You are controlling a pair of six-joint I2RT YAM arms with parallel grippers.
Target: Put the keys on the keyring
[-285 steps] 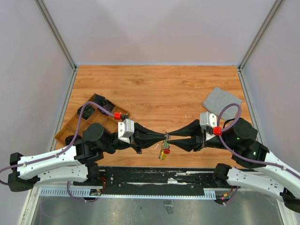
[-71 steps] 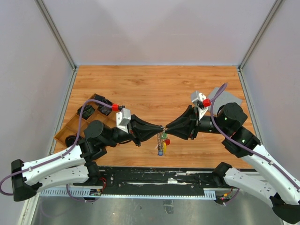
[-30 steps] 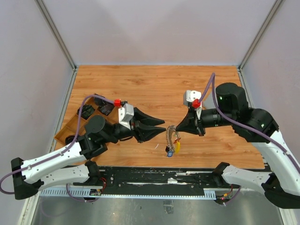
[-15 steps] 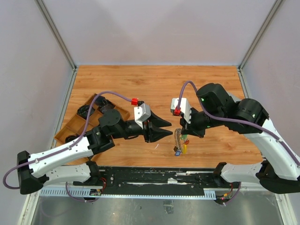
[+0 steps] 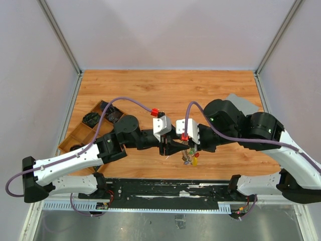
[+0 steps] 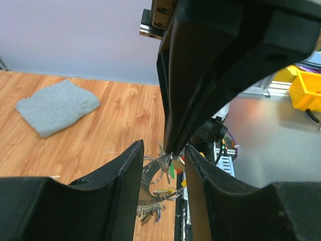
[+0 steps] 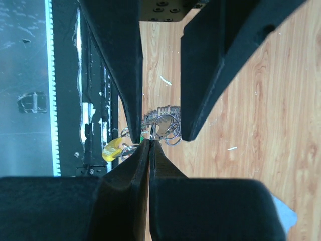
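The robot's left gripper should grab the keyring next by its wire loop at the right gripper's fingertips, so the keys stay free to dangle.
My right gripper is shut on the keyring, pinching its thin silver ring at the fingertips. The beaded chain and the keys hang below; a yellow head shows in the right wrist view and a green head in the left wrist view. My left gripper is open, and its two fingers straddle the right fingertips and the keyring without holding anything. In the top view both grippers, left and right, meet near the table's front edge with the keys dangling below.
A brown compartment tray with dark parts stands at the left. A grey cloth square lies at the right, partly behind the right arm, and shows in the left wrist view. A black rail runs along the front edge.
Both grippers have closed in on each other. The open left jaws now sit around the right fingertips. The right gripper has carried the keyring lower and slightly left.
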